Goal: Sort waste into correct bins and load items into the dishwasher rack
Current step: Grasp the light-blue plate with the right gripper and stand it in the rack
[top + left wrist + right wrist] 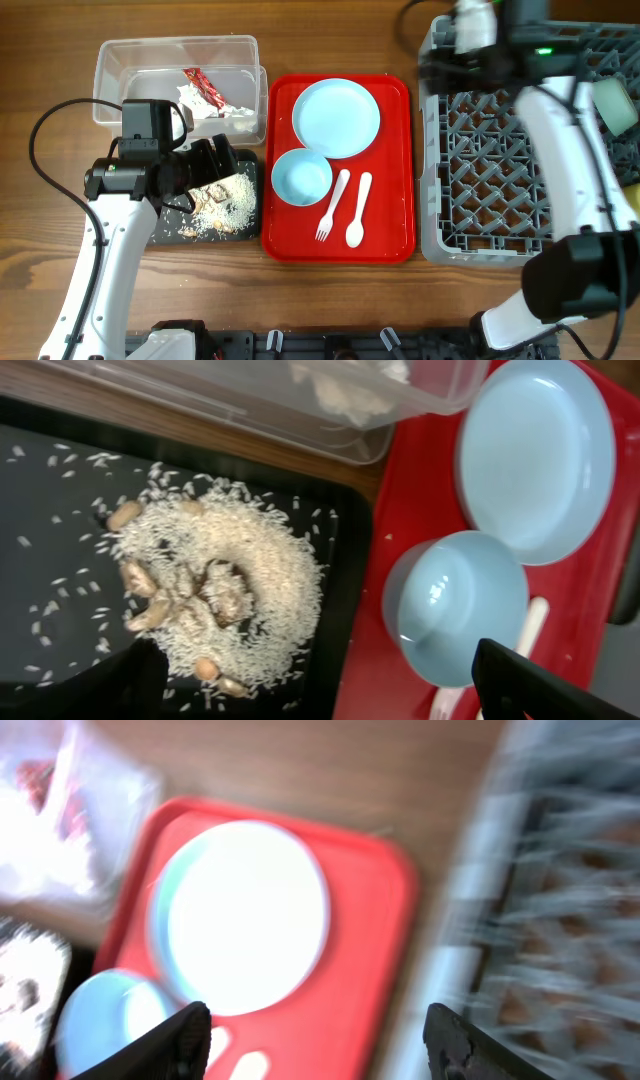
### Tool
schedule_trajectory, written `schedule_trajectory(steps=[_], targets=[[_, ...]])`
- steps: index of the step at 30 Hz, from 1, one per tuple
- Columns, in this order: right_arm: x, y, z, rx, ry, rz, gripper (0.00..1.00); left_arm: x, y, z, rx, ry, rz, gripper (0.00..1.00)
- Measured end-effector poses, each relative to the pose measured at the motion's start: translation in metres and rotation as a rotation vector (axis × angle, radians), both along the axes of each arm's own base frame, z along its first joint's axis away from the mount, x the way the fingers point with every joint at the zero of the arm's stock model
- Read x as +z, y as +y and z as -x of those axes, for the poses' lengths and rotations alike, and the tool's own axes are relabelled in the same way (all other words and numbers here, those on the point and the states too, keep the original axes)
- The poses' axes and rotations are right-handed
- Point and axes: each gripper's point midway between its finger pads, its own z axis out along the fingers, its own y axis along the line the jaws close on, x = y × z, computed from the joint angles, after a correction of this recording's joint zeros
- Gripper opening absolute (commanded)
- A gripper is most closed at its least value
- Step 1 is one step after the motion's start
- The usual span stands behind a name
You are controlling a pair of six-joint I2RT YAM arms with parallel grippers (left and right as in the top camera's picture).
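My right gripper will reach the pale blue plate and grab the edge of its rim (376, 119), leaving the opposite edge free to slot into the rack (500, 170).
The clear tub (120, 70) holds the red wrapper (203, 87) and white tissue (192, 101). Food scraps (222, 205) lie in the black tray (168, 230). My left gripper (215, 160) hangs open and empty over that tray, and its wrist view (330, 690) shows the scraps (215, 595) below it. The pale blue plate (336, 117), blue bowl (301, 177), fork (332, 205) and spoon (359, 210) lie on the red tray. My right gripper (432, 68) is open and empty at the left back corner of the grey rack (500, 170). Its wrist view (320, 1040) is blurred and shows the plate (245, 915).
The flat red serving tray (395, 200) lies between the black tray and the rack. A mint-green bowl (615, 105) sits in the rack at the far right. The right arm reaches across the rack's right side. Bare wood lies along the front.
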Motion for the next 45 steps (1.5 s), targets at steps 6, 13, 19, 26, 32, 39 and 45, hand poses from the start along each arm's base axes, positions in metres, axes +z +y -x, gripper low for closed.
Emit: schedule_trajectory(steps=[6,13,19,26,32,39,45], targets=[[-0.095,0.064,0.011,-0.126,0.226,0.122,0.63,-0.002,0.006,0.002,0.019,0.011,-0.032,1.0],[-0.199,0.059,0.012,-0.338,0.423,0.183,0.17,-0.002,0.007,0.002,0.02,0.014,-0.035,1.0],[-0.195,0.064,-0.002,-0.392,0.389,0.122,0.04,-0.002,0.007,0.002,0.021,0.014,-0.036,1.0],[-0.027,-0.005,-0.051,-0.283,-0.029,0.111,0.04,-0.003,0.007,0.003,0.022,0.014,-0.038,1.0],[0.132,-0.139,-0.024,-0.464,-0.425,0.54,0.04,-0.003,0.007,0.003,0.022,0.015,-0.038,1.0],[0.145,-0.265,0.01,-0.858,-0.315,1.01,0.04,-0.003,0.007,0.003,0.022,0.016,-0.038,0.99],[0.091,-0.306,0.002,-0.942,-0.163,1.104,0.04,-0.003,0.007,0.003,0.022,0.016,-0.038,0.99]])
